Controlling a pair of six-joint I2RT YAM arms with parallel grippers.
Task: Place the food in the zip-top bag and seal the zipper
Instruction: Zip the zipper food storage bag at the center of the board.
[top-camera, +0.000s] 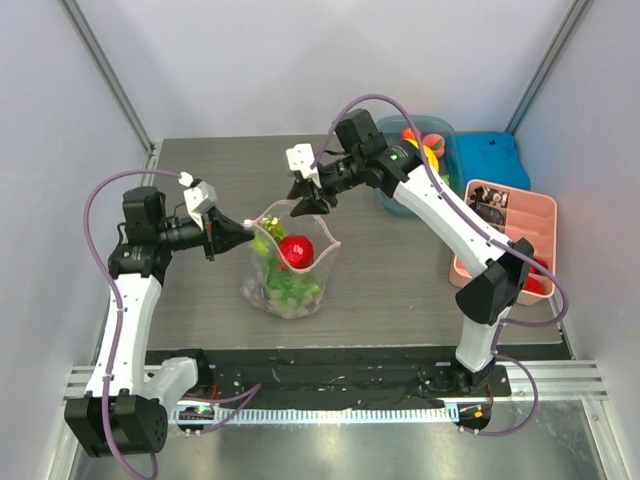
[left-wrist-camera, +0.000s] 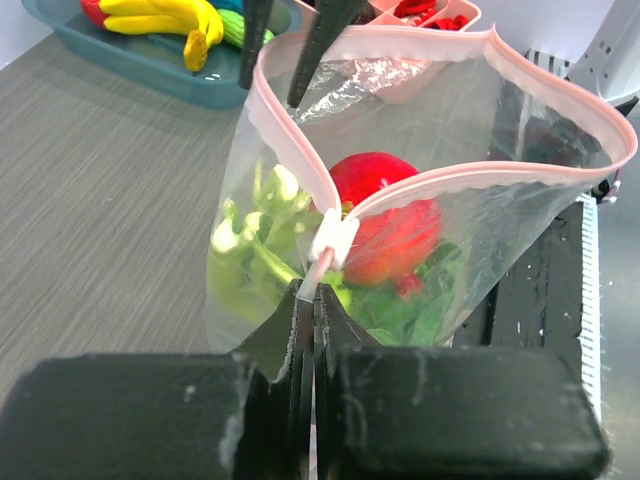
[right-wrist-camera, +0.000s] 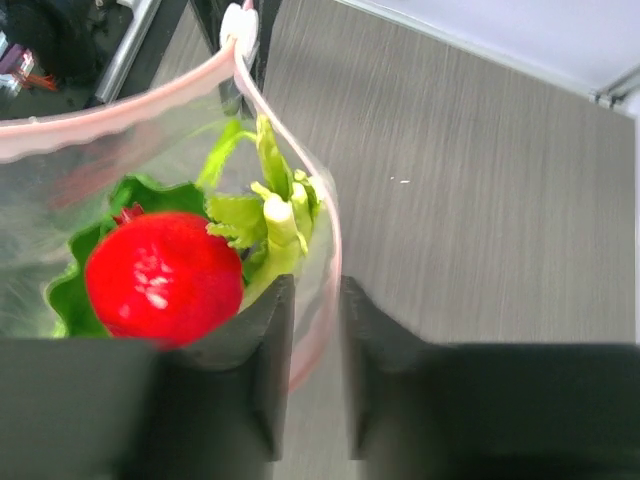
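Note:
The white slider (left-wrist-camera: 335, 238) can run through the pink part of the zipper and seal it if that part stays free. My right gripper should grab the slider across its sides next.
The clear zip-top bag (top-camera: 288, 272) stands in the middle of the table with its mouth open. Inside are the red fruit (top-camera: 296, 250), the lettuce (right-wrist-camera: 75, 285) and the celery stalk (right-wrist-camera: 278, 222). The fruit also shows in the left wrist view (left-wrist-camera: 390, 215). My left gripper (left-wrist-camera: 310, 292) is shut on the pink zipper strip (left-wrist-camera: 290, 140) just below its white slider (left-wrist-camera: 335, 238), at the bag's left end. My right gripper (right-wrist-camera: 315, 285) straddles the far rim of the bag with its jaws a narrow gap apart, the pink strip (right-wrist-camera: 325, 215) passing between them.
A teal bin (top-camera: 448, 140) with yellow bananas (left-wrist-camera: 165, 15) stands at the back right. A blue lid (top-camera: 495, 160) lies beside it. A pink tray (top-camera: 510, 235) with small items sits at the right edge.

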